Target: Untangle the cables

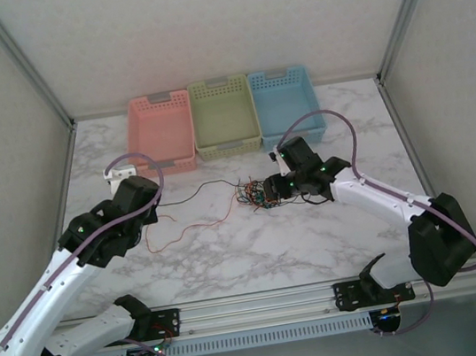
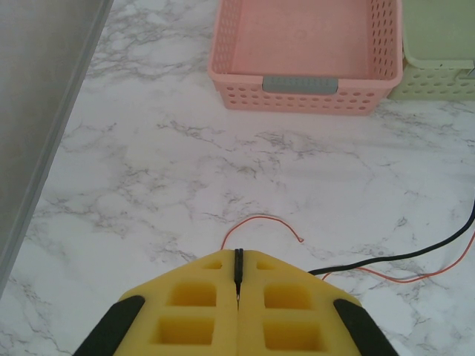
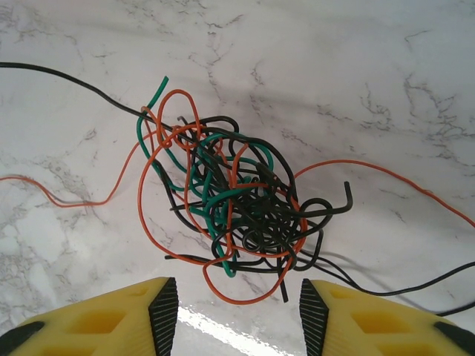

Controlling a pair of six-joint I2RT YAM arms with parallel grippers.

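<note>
I will next use my right gripper to grab the tangle's near edge at the lowest orange loop (image 1: 266, 207) (image 3: 240, 302), and then it can pull against my left gripper to untangle.
The cables lie in a tangle (image 1: 254, 195) (image 3: 237, 200) of thin black, red-orange and teal-green wires at the table's middle. My right gripper (image 1: 270, 191) (image 3: 237, 304) hovers over the tangle's near edge, open, its two ribbed pads standing either side of the lowest orange loop without touching it. A black cable (image 1: 204, 188) (image 2: 393, 258) runs left from the tangle to my left gripper (image 1: 150, 202) (image 2: 238, 271), which is shut on its end; the gripper's own black pads show pressed together between the yellow fingers. A loose red-orange cable (image 1: 183, 233) (image 2: 260, 217) curls on the marble in front of the left gripper.
Three baskets stand in a row at the back: pink (image 1: 162, 131) (image 2: 304, 83), green (image 1: 224, 115) (image 2: 438, 81) and blue (image 1: 285, 104). The small white object (image 1: 121, 173) towards the left wall is my left wrist's camera mount. Frame posts and walls close in both sides.
</note>
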